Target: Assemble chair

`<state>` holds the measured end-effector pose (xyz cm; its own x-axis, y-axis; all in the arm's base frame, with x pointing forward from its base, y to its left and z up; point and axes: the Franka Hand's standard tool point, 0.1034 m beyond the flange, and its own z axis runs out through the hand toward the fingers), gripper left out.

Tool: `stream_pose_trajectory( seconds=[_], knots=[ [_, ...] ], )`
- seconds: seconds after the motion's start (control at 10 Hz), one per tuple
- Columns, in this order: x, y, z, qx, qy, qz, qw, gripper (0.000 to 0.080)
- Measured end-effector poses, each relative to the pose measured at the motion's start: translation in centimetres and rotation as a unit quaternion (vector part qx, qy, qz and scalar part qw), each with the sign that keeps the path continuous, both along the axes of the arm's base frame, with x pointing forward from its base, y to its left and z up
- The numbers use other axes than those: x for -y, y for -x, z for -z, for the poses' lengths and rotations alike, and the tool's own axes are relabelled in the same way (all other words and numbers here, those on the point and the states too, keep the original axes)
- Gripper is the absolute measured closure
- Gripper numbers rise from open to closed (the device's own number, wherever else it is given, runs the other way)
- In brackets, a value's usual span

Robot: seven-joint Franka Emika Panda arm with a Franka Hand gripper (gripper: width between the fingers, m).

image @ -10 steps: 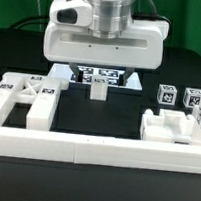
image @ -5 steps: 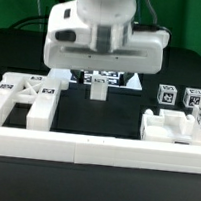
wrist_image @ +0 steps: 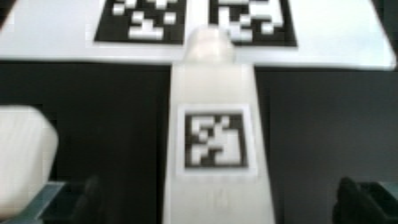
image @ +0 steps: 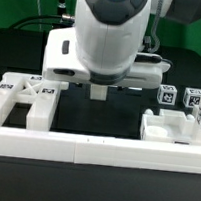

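Note:
My gripper's fingers are beside both sides of the long white part, so closing now would hold it.
In the wrist view a long white chair part (wrist_image: 217, 120) with a square tag lies lengthwise on the black table. Its far end reaches the marker board (wrist_image: 54, 55). My gripper (wrist_image: 214, 205) is open and straddles the part's near end. One dark fingertip (wrist_image: 64, 202) stands on each side of the part, clear of it. In the exterior view the gripper (image: 100, 89) hangs low over the table's middle, and the hand hides most of that part. Other chair parts lie at the exterior view's left (image: 29, 96) and right (image: 171, 126).
Two small tagged blocks (image: 168, 94) (image: 193, 99) stand at the back on the exterior view's right. A long white border rail (image: 93, 148) runs along the front. In the wrist view a rounded white part (wrist_image: 22, 140) lies beside the long one.
The arm has swung forward and down, so the hand now fills the middle of the exterior view and covers the marker board. The jaws have stayed wide apart.

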<state>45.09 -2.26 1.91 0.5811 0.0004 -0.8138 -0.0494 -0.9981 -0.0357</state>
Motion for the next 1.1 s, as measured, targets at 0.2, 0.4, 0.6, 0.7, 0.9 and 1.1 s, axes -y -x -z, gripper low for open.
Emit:
stream_pose_trajectory(
  seconds=[0.2,0.4,0.6,0.7,0.9,1.1],
  knots=[
    [0.15,0.25,0.52,-0.066,-0.001,0.005,0.998,0.0151],
    [0.09,0.29,0.73,-0.064,0.005,0.007,0.998,0.0151],
    [0.14,0.39,0.83,-0.065,0.011,0.011,0.998,0.0151],
    [0.14,0.37,0.82,-0.065,0.011,0.011,0.998,0.0274],
    [0.1,0.3,0.84,-0.064,0.013,0.012,0.998,0.0515],
    [-0.07,0.12,0.82,-0.062,0.013,0.011,0.998,0.0514]
  ],
)
